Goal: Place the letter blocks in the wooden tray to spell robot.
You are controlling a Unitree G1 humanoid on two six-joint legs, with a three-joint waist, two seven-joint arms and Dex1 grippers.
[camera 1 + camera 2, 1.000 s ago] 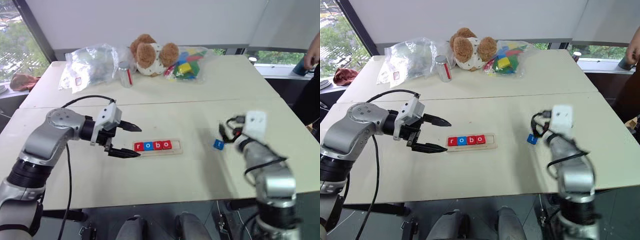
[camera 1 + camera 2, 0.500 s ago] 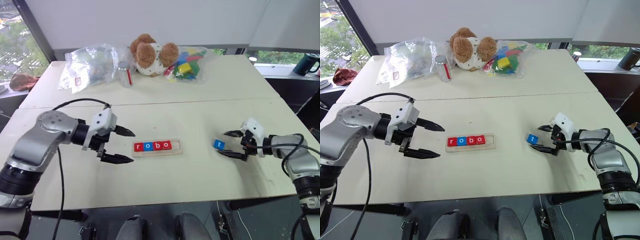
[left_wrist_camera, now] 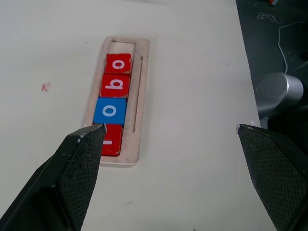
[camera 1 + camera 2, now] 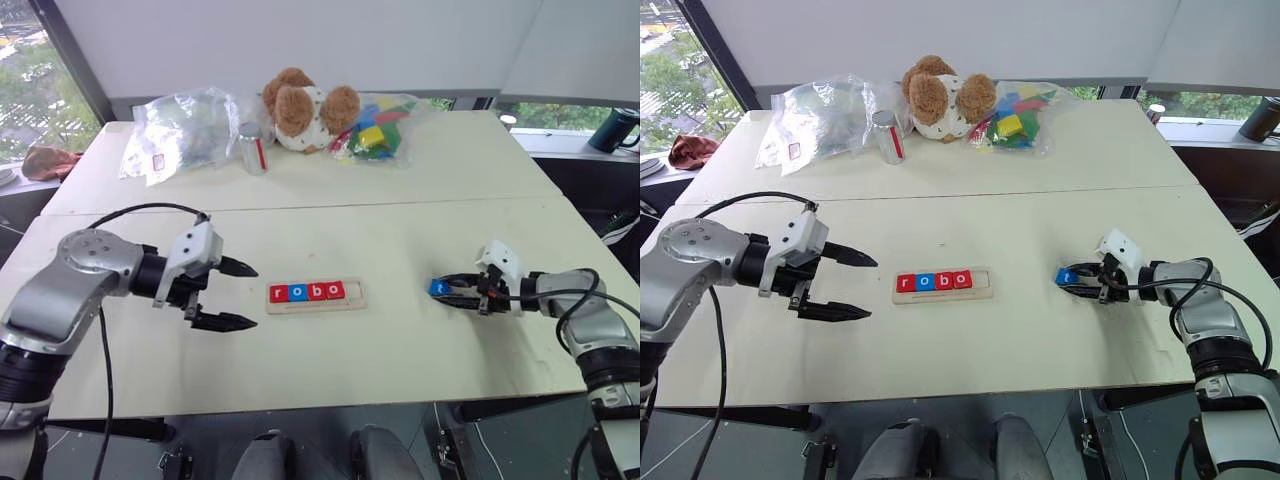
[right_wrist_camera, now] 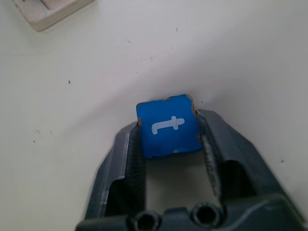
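The blue t block is still well short of the wooden tray (image 4: 357,292) in the right wrist view. My right gripper should move the block about 15 cm across next, to the empty space beside the last letter in the tray, before releasing it.
The wooden tray (image 4: 357,292) lies mid-table and holds four letter blocks in a row: red r (image 4: 278,294), blue o (image 4: 296,293), red b (image 4: 315,292) and red o (image 4: 334,290). The slot's right end is bare. The blue t block (image 5: 168,126) rests on the table to the right of the tray, and my right gripper (image 4: 447,291) is shut on it, one finger on each side. My left gripper (image 4: 250,296) hovers open just left of the tray, holding nothing.
At the back of the table are a teddy bear (image 4: 305,108), a clear bag of coloured toy blocks (image 4: 375,130), a crumpled plastic bag (image 4: 185,130) and a small can (image 4: 250,148). A dark mug (image 4: 612,128) stands beyond the far right edge.
My right arm came down from a raised pose, set its open fingers beside the t block, then shut on it. The left gripper drifted slightly away from the tray.
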